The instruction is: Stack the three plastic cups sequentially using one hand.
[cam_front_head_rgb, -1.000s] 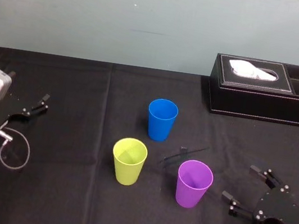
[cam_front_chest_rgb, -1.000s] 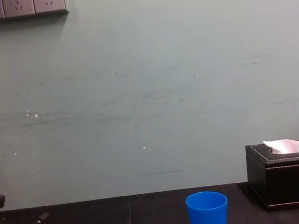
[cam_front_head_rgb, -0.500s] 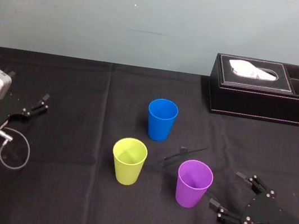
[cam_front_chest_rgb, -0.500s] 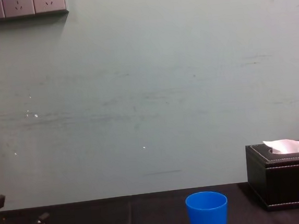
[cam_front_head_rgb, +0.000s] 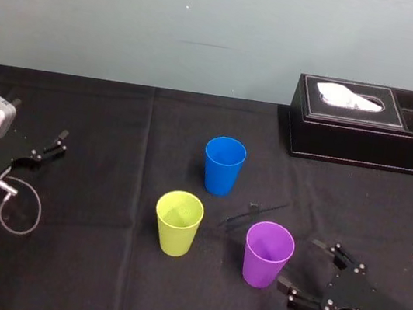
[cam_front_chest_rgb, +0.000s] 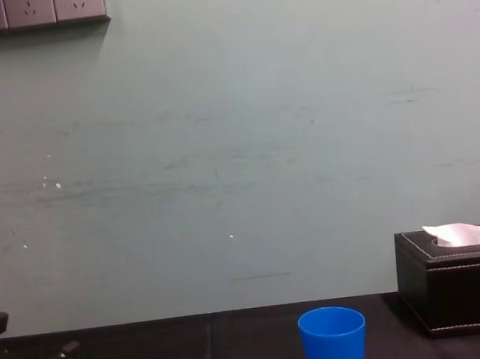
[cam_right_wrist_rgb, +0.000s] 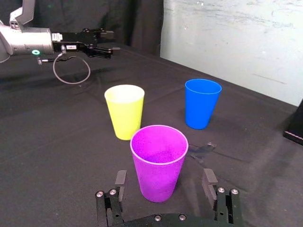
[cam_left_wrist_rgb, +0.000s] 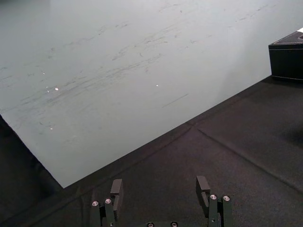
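Note:
The robot's right gripper next needs to grab the purple cup by its outer sides, to stack it into the blue cup (cam_right_wrist_rgb: 202,102).
Three plastic cups stand upright and apart on the black cloth: a blue cup (cam_front_head_rgb: 223,165) (cam_right_wrist_rgb: 202,102) (cam_front_chest_rgb: 332,338) farthest back, a yellow-green cup (cam_front_head_rgb: 178,221) (cam_right_wrist_rgb: 124,110) at the front left and a purple cup (cam_front_head_rgb: 268,254) (cam_right_wrist_rgb: 159,163) at the front right. My right gripper (cam_front_head_rgb: 300,266) (cam_right_wrist_rgb: 164,178) lies low just right of the purple cup, open, its jaws facing the cup. In the right wrist view the cup sits just ahead of the two fingers with a gap on each side. My left gripper (cam_front_head_rgb: 49,144) (cam_left_wrist_rgb: 159,187) rests open at the table's far left.
A black tissue box (cam_front_head_rgb: 365,123) (cam_front_chest_rgb: 459,282) stands at the back right. A thin black strip (cam_front_head_rgb: 252,212) lies on the cloth between the blue and purple cups. A cable loop (cam_front_head_rgb: 19,208) hangs by the left arm.
My right gripper has slid left toward the purple cup, still open. The cups and the left arm have not moved.

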### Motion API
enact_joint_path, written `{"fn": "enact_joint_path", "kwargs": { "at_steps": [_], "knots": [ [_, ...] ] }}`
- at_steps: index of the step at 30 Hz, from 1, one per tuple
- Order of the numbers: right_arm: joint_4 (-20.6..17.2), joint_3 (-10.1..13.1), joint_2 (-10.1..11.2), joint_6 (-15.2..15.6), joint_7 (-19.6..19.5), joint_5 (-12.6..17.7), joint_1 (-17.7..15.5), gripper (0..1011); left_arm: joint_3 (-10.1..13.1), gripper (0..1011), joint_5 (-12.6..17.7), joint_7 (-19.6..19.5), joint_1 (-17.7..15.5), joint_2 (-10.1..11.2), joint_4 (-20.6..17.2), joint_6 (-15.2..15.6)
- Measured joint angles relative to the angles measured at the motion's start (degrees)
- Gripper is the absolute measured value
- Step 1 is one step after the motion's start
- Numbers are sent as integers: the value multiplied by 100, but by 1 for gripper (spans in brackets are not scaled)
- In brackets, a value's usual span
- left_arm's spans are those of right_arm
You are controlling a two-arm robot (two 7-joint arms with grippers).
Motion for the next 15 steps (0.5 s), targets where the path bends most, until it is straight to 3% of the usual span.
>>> {"fn": "enact_joint_path", "kwargs": {
  "at_steps": [15],
  "knots": [
    [157,-222,-143,74,47,-24,235,1003,0,1010,0,0,0,0,0,0]
  ]
}}
